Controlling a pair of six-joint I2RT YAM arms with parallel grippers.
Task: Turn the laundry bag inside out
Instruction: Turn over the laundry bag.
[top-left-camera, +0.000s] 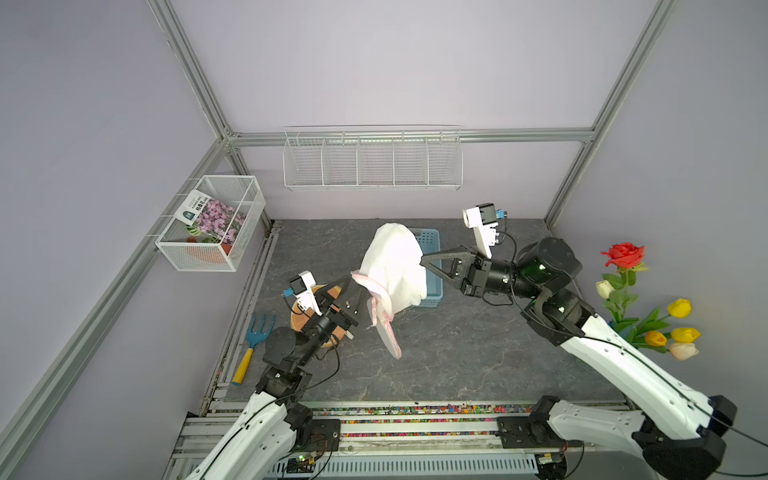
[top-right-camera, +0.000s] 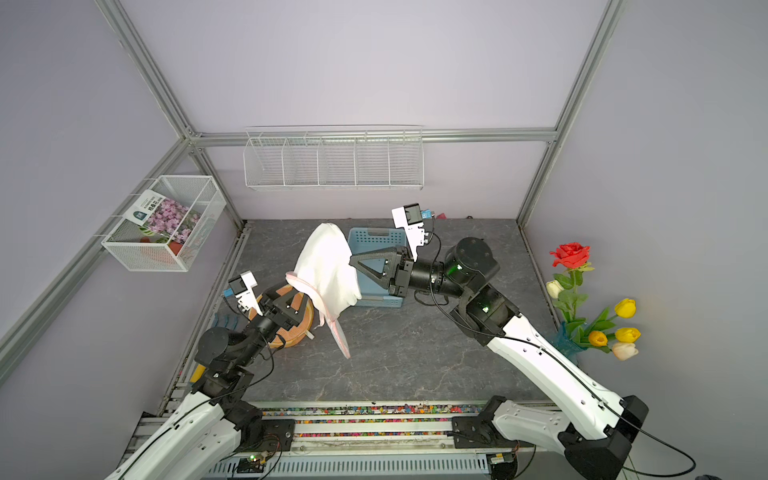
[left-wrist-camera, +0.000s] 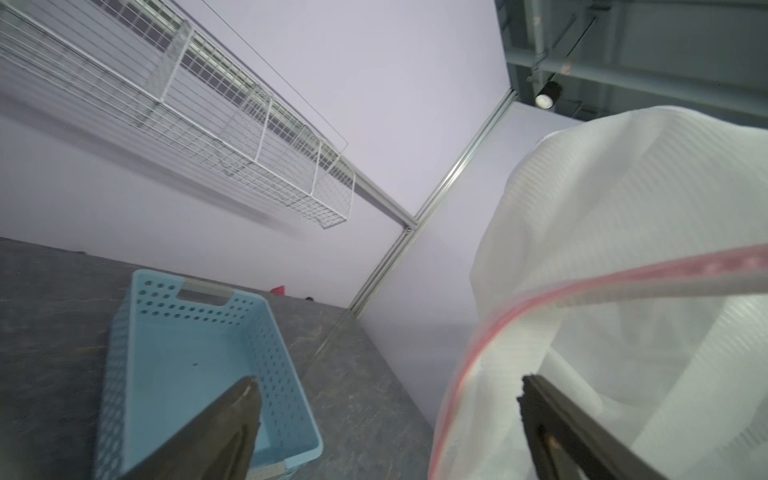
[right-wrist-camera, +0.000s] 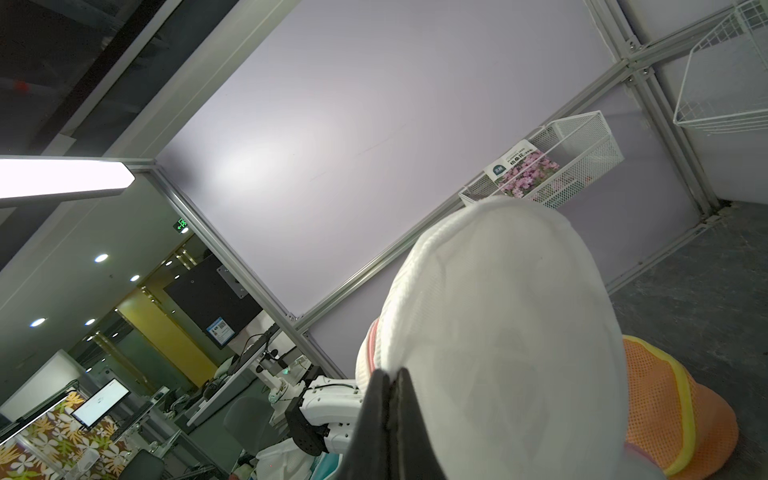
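Observation:
My left gripper will next take hold of the laundry bag by its pink rim, as only my right gripper is holding the mesh up so far.
The laundry bag (top-left-camera: 395, 266) (top-right-camera: 328, 266) is white mesh with a pink zipper rim, and it hangs raised above the grey table. My right gripper (top-left-camera: 422, 259) (top-right-camera: 351, 259) (right-wrist-camera: 390, 374) is shut on the bag's fabric at its right side and holds it up. A pink-edged flap (top-left-camera: 390, 340) dangles from the bag's lower end. My left gripper (top-left-camera: 353, 291) (left-wrist-camera: 388, 380) stands open at the bag's left. In the left wrist view the pink rim (left-wrist-camera: 469, 353) runs between its fingers, one finger (left-wrist-camera: 540, 399) against the mesh, and nothing is gripped.
A light blue perforated basket (top-left-camera: 432, 245) (top-right-camera: 374, 241) (left-wrist-camera: 187, 353) sits behind the bag. An orange mesh item (top-left-camera: 299, 320) (right-wrist-camera: 665, 407) lies under the left arm. A blue rake (top-left-camera: 255, 338) lies far left. Wire baskets (top-left-camera: 212, 224) (top-left-camera: 372, 160) hang on the walls. Artificial flowers (top-left-camera: 648, 299) stand far right.

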